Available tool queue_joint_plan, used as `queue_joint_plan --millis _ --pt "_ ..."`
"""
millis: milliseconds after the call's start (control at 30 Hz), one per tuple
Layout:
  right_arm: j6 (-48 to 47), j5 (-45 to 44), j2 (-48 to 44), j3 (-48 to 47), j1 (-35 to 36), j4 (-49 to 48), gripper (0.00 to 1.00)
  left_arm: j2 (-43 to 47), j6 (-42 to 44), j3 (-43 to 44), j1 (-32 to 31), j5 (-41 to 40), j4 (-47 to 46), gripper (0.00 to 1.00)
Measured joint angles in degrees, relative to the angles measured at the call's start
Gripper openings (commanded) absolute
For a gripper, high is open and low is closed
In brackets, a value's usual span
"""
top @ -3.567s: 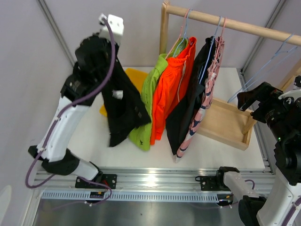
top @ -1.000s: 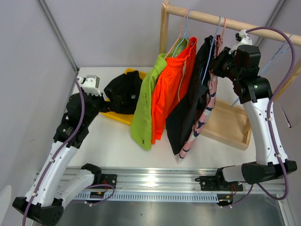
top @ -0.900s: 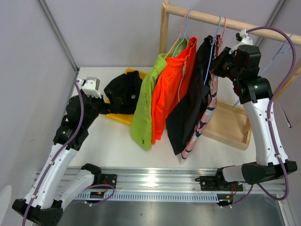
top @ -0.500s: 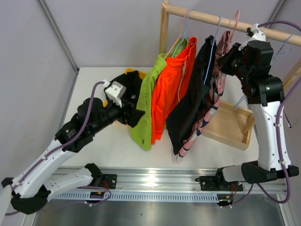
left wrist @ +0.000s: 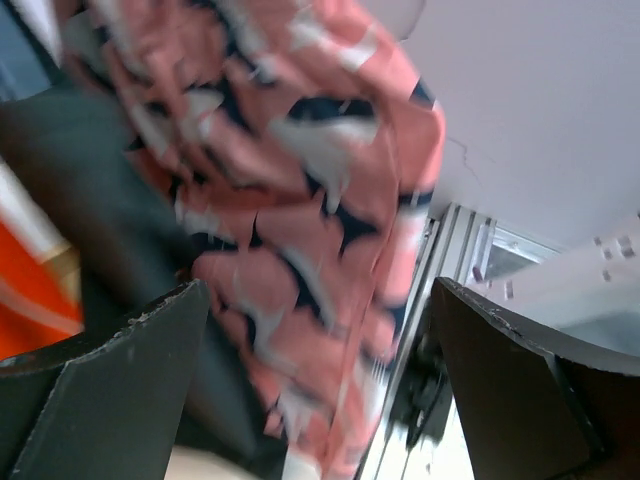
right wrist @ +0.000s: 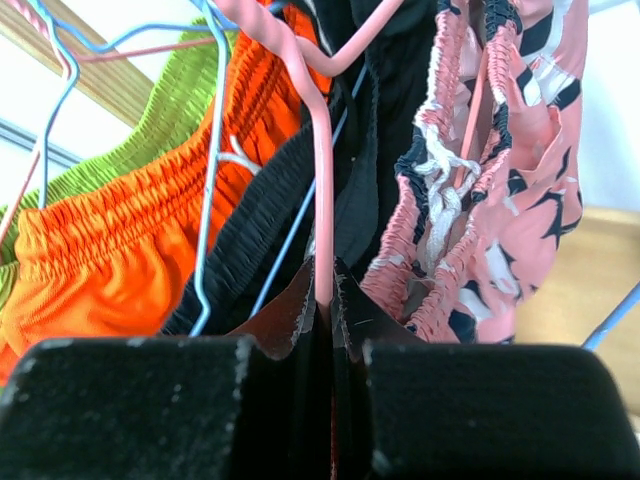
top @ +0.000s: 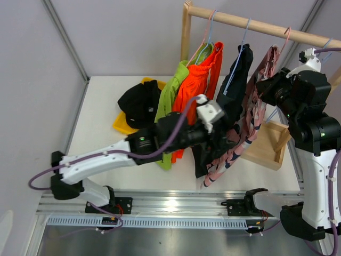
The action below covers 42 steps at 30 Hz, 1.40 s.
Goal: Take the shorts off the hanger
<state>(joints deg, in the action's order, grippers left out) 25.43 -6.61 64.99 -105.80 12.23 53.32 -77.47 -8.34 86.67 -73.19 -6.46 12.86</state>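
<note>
My left gripper grabs the lower part of the pink shorts next, which leaves the waistband free to slide off the hanger.
Pink shorts with a dark pattern [top: 250,114] hang on a pink hanger [right wrist: 322,150] at the right end of the wooden rail [top: 256,25]. My right gripper [right wrist: 323,292] is shut on that hanger's wire just above the waistband [right wrist: 470,150]; from above the right gripper [top: 262,87] sits beside the shorts' top. My left gripper [left wrist: 320,390] is open, its fingers [left wrist: 100,400] either side of the pink shorts' [left wrist: 300,200] lower part; from above, the left gripper [top: 222,136] is mostly buried in fabric. Black [top: 234,80], orange [top: 205,74] and lime green [top: 173,90] shorts hang to the left.
Another pair of black shorts [top: 139,104] lies on a yellow item [top: 120,125] at the table's back left. A wooden base tray [top: 266,146] of the rack sits at the right. Empty blue hangers [top: 325,45] hang at the rail's far right.
My left arm swung from the table's left side across to the pink shorts' lower end. My right gripper slid the pink hanger rightward along the rail, away from the black shorts.
</note>
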Motion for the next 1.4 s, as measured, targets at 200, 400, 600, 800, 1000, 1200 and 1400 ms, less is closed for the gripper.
queue_joint_plan --millis 200,400,600,800,1000,1200,1400 --pt "0.9 0.4 -0.2 1.7 0.4 0.0 0.0 -14.2 1.5 10.8 -0.9 0.6 -2.2 0.99" --pt "0.5 0.3 1.1 1.6 0.5 0.0 0.0 -17.4 1.4 14.5 -1.2 1.1 -3.7 0.99" --pt "-0.5 -0.4 2.6 0.8 0.5 0.1 0.0 -18.4 1.3 14.6 -1.9 1.9 -5.2 0.99" --pt "-1.4 -0.5 4.2 -2.8 0.0 0.9 0.0 -22.2 1.0 14.6 -1.9 2.1 -5.5 0.55" --pt "-1.7 -0.5 4.3 -3.5 -0.5 1.7 0.0 -24.0 1.5 14.6 -2.0 0.0 -5.6 0.0" --pt "-2.1 -0.5 4.3 -3.5 -1.6 1.9 0.0 -23.7 1.9 14.6 -3.1 -3.4 -5.4 0.0" --pt "-2.6 0.4 4.8 -4.2 -4.0 2.9 0.0 -16.0 3.0 5.8 -9.8 -10.6 -6.8 0.0"
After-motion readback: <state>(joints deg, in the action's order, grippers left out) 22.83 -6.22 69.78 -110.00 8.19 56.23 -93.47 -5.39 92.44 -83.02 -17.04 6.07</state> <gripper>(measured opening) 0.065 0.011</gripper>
